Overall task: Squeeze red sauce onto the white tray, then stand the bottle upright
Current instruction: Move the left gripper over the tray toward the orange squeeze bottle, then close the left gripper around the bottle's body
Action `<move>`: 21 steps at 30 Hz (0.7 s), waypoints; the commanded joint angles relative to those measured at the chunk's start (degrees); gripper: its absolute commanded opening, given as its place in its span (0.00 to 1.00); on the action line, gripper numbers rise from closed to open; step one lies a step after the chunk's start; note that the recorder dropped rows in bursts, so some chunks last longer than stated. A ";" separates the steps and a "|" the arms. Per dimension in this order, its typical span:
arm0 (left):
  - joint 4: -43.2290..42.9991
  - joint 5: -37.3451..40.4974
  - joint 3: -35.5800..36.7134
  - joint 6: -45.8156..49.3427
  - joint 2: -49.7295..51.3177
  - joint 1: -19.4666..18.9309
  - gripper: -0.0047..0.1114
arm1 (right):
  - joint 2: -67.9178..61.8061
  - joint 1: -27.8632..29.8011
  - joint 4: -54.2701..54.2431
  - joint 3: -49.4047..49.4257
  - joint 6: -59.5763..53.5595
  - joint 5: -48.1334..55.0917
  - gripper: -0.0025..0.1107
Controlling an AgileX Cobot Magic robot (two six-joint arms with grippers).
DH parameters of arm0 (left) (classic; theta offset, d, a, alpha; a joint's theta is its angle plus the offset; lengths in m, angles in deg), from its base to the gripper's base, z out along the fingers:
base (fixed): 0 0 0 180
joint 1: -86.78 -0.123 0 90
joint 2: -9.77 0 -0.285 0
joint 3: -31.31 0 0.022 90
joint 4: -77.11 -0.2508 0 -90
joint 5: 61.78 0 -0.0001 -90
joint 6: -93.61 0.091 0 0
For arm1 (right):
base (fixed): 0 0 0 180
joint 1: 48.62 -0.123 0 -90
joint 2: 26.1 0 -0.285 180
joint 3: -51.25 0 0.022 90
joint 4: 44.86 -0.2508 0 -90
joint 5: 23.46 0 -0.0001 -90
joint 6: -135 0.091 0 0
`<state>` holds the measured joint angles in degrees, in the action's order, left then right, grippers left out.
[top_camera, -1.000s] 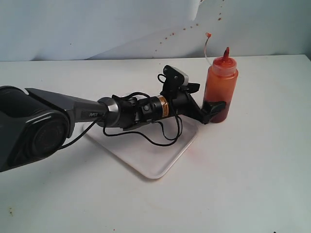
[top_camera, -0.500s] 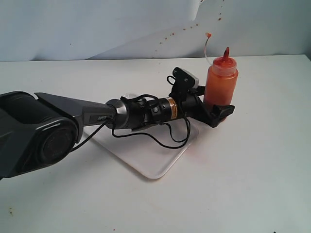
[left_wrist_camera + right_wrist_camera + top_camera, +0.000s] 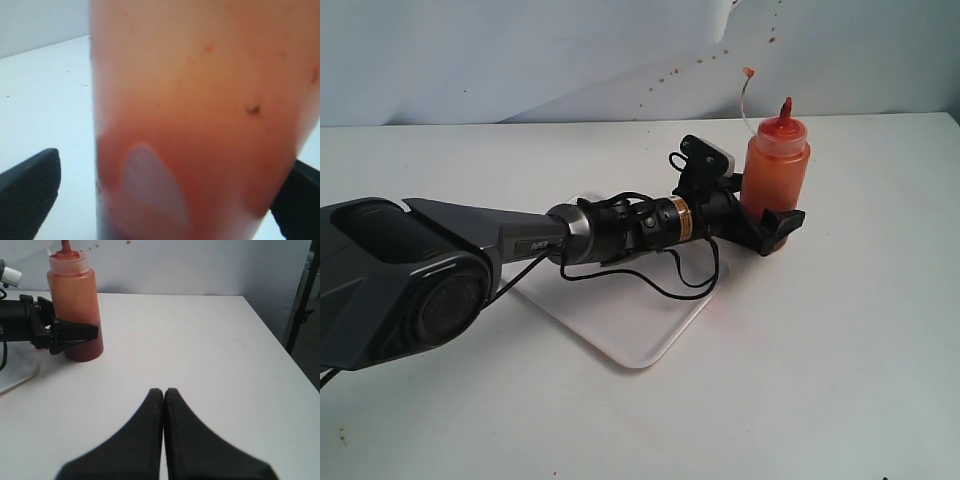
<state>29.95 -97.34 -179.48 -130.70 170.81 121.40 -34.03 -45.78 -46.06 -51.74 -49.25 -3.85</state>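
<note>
The left gripper grabs the bottle [image 3: 775, 175] by its lower body next, to squeeze red sauce onto the white tray [image 3: 630, 335].
The bottle [image 3: 775, 175] stands upright on the table just right of the white tray [image 3: 630, 335], red nozzle up, its tethered cap hanging above. My left gripper [image 3: 765, 208] is open around the bottle's lower body [image 3: 200, 125]. One finger [image 3: 30, 192] stands apart from the bottle's side; the other finger [image 3: 300, 200] is at its opposite edge. The right wrist view also has the bottle [image 3: 75, 305] and the left gripper's near finger [image 3: 75, 332]. My right gripper [image 3: 164, 392] is shut and empty over bare table. No red sauce blob shows; the arm hides much of the tray.
A faint pink stain [image 3: 718, 313] marks the table by the tray's right edge. A pale backdrop with small red splatters [image 3: 670, 75] rises behind the table. The table's right edge [image 3: 280, 345] drops off near a dark stand.
My left arm has reached further right, so its open jaws now straddle the bottle's lower body. The bottle has stayed upright in place.
</note>
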 commanded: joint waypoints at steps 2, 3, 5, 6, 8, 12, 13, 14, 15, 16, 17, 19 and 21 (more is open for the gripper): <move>1.70 0.68 -0.96 -1.22 0.19 0.43 0.94 | 0.14 -0.15 0.54 0.20 0.02 -0.06 0.02; 1.70 0.79 -0.96 -1.22 0.19 0.56 0.94 | 0.14 -0.15 0.54 0.20 0.02 -0.06 0.02; 1.70 1.36 -0.96 -0.46 0.19 0.68 0.94 | 0.14 -0.15 0.54 0.20 0.02 -0.06 0.02; 1.70 1.36 -0.96 -0.46 0.19 0.81 0.94 | 0.14 -0.15 0.54 0.20 0.02 -0.06 0.02; 1.70 1.36 -0.96 -0.46 0.19 0.81 0.94 | 0.14 -0.15 0.54 0.20 0.02 -0.06 0.02; 1.05 4.24 -1.75 -0.82 0.68 1.09 0.94 | 0.14 -0.15 0.54 0.20 0.02 -0.06 0.02; 0.30 4.23 -2.00 -1.14 0.96 1.34 0.94 | 0.14 -0.15 0.54 0.20 0.02 -0.06 0.02; -0.11 4.36 -2.28 -1.14 1.34 1.48 0.94 | 0.14 -0.15 0.54 0.20 0.02 -0.06 0.02; -0.21 4.36 -2.44 -1.44 1.64 1.79 0.94 | 0.14 -0.15 0.54 0.20 0.02 -0.06 0.02; -0.21 4.36 -2.76 -1.86 1.98 2.02 0.94 | 0.14 -0.15 0.54 0.20 0.02 -0.06 0.02; -0.08 4.36 -3.02 -1.86 2.42 2.17 0.94 | 0.14 -0.15 0.54 0.20 0.02 -0.06 0.02; 0.34 4.63 -3.83 -1.86 3.02 2.24 0.94 | 0.14 -0.15 0.54 0.20 0.02 -0.06 0.02; 0.34 5.35 -4.28 -1.86 3.12 2.24 0.94 | 0.14 -0.15 0.54 0.20 0.02 -0.06 0.02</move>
<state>30.03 -93.01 -182.81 -131.91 173.88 123.41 -34.03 -45.78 -46.06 -51.74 -49.25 -3.85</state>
